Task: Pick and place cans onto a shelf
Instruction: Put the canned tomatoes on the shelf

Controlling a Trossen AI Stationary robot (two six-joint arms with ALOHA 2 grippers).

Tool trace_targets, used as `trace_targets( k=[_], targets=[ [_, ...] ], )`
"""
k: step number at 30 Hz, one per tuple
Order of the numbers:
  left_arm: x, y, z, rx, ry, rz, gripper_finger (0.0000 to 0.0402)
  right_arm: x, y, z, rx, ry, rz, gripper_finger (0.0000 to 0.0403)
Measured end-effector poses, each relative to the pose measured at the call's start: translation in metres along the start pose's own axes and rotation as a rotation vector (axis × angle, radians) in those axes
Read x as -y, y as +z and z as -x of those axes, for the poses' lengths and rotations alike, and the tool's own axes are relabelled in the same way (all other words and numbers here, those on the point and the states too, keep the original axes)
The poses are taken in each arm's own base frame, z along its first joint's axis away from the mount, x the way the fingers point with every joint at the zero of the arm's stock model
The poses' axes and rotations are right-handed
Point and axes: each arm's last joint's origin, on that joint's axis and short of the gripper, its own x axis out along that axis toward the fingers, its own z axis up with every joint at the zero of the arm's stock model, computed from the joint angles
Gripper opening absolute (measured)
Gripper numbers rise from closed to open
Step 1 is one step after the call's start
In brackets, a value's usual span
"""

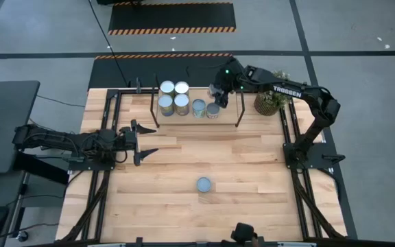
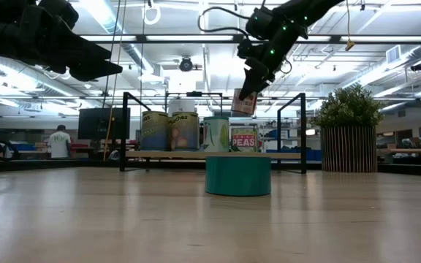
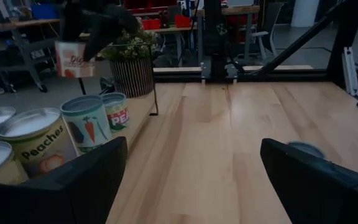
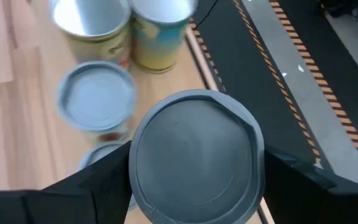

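My right gripper is holding the grey-topped can [image 4: 197, 160] high above the shelf. It needs to lower the can to the wooden shelf [image 4: 160, 86] before it lets go.
Several cans [image 1: 182, 104] stand upright on the wooden shelf [image 1: 228, 113] at the table's far edge; they also show in the low view [image 2: 185, 131]. My right gripper [image 1: 217, 90] is above the shelf's right part, shut on a can [image 2: 244, 102] with a grey top [image 4: 194, 155]. A teal can [image 1: 204, 184] stands alone on the table toward the near edge, also in the low view [image 2: 237, 175]. My left gripper [image 1: 145, 142] is open and empty above the table's left part, pointing right. My right gripper pinches the can's two opposite sides [image 4: 135, 168] between its two fingers, just below the grey top. The fingers [image 4: 98, 183] come from above, pointing down. The can hangs almost upright, lifted clear above the shelf and the cans on it.
A potted green plant [image 1: 271, 101] stands just right of the shelf. Thin black uprights [image 2: 302, 131] frame the shelf's ends. A bare stretch of board [image 1: 228, 118] lies right of the last can. Black rails [image 1: 290, 137] run along the table's left and right sides.
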Motion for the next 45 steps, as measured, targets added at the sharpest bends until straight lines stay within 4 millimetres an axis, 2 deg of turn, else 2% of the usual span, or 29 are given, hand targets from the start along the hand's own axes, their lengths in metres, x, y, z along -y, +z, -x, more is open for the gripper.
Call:
trace_targets(
  k=[3, 9, 13, 28, 39, 45],
  targets=[
    [-0.001, 0.001, 0.000, 0.006, 0.017, -0.033, 0.0375, 0.009, -0.001, -0.006, -0.008, 0.018, -0.011, 0.0300],
    [-0.003, 0.004, 0.000, 0.035, 0.090, -0.100, 0.0375, 0.014, 0.021, -0.019, -0.018, 0.040, 0.040, 0.0300],
    [-0.003, 0.005, 0.000, 0.038, 0.114, -0.122, 0.0375, 0.021, 0.028, -0.029, -0.059, 0.032, 0.059, 0.0300],
    [-0.004, 0.006, 0.000, 0.039, 0.144, -0.175, 0.0375, 0.041, 0.007, -0.062, -0.182, 0.074, 0.061, 0.0300],
    [-0.005, 0.006, 0.001, 0.033, 0.176, -0.196, 0.0375, 0.038, -0.007, -0.086, -0.249, 0.126, 0.081, 0.0300],
    [-0.005, 0.005, 0.001, 0.030, 0.184, -0.196, 0.0375, 0.039, -0.010, -0.093, -0.261, 0.128, 0.088, 0.0300]
  ],
)
